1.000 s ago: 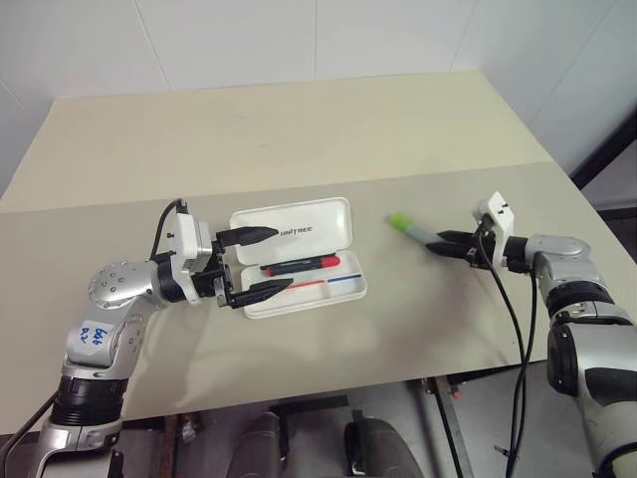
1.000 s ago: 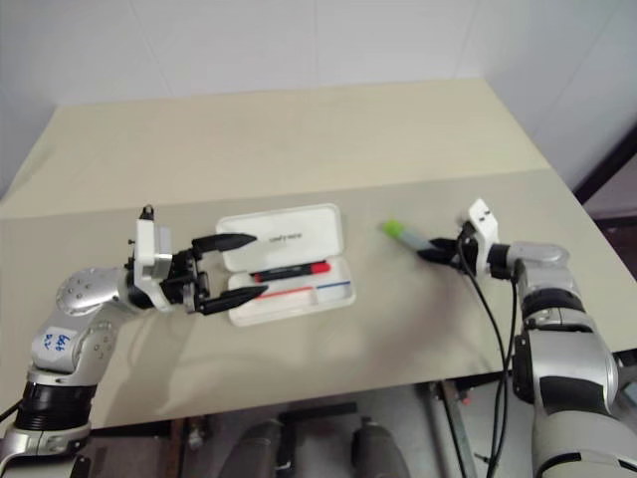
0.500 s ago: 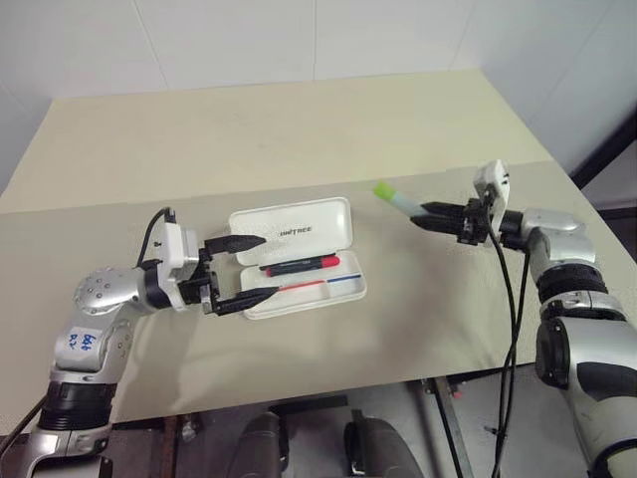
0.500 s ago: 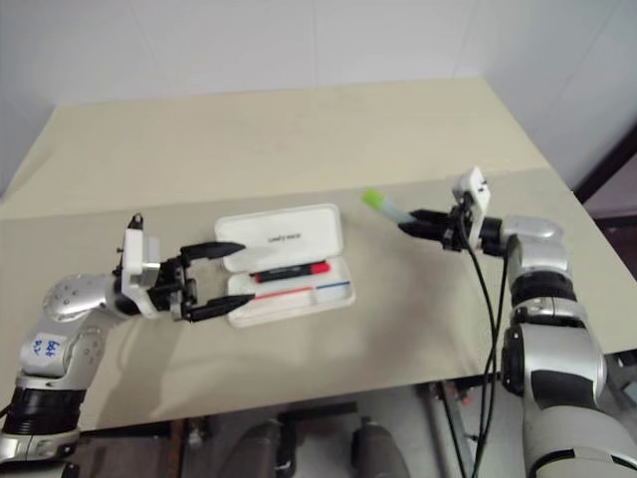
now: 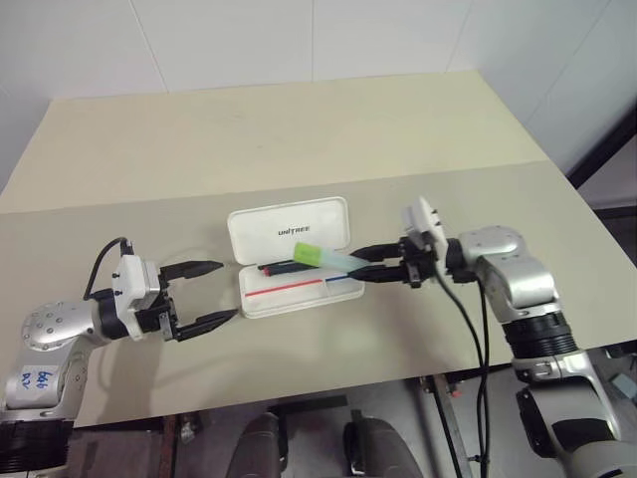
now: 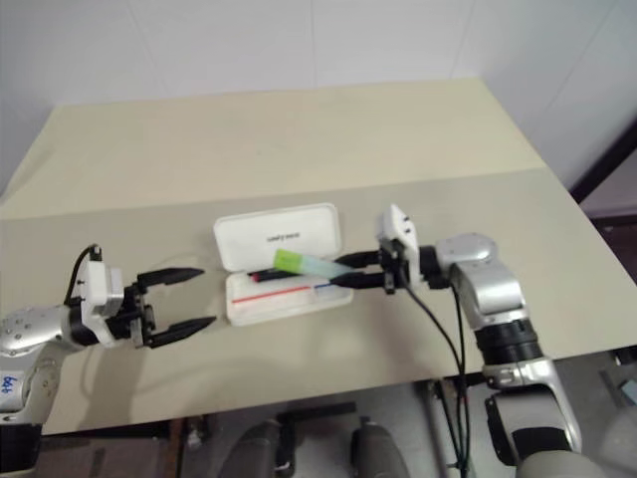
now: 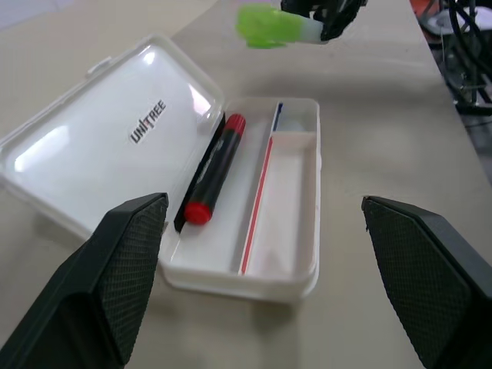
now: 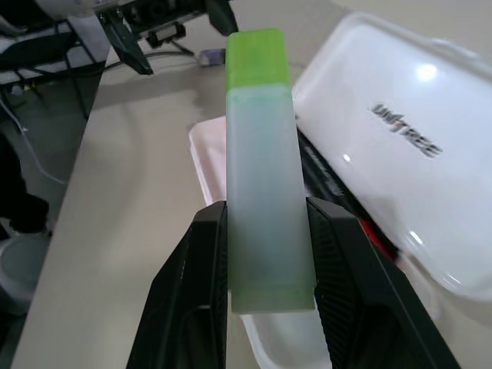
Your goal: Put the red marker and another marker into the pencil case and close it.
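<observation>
I need to move the green-capped highlighter (image 8: 269,177) about 8 cm across, over the empty compartment beside the red line, and lower it about 3 cm with my right gripper before I open the gripper, because the highlighter is still hanging above the red marker and the tray (image 8: 288,338).
The white pencil case (image 5: 261,225) lies open on the table, its lid with "UNITREE" lettering folded back. The red marker (image 5: 295,267) rests in the tray along the hinge side, also plain in the left wrist view (image 7: 212,169). My right gripper (image 5: 355,261) is shut on another marker, the green-capped highlighter (image 5: 324,257), holding it level just above the tray's right half with the cap pointing left. The right wrist view shows the highlighter (image 8: 265,192) clamped between both fingers. My left gripper (image 5: 228,289) stands open to the left of the case, apart from it.
The beige table (image 5: 299,139) stretches wide behind the case and to both sides. Its front edge runs close below both grippers. A white wall stands behind the far edge.
My right gripper has carried the highlighter left, from the table's right side to above the open case. My left gripper has drawn back left, away from the case, still open.
</observation>
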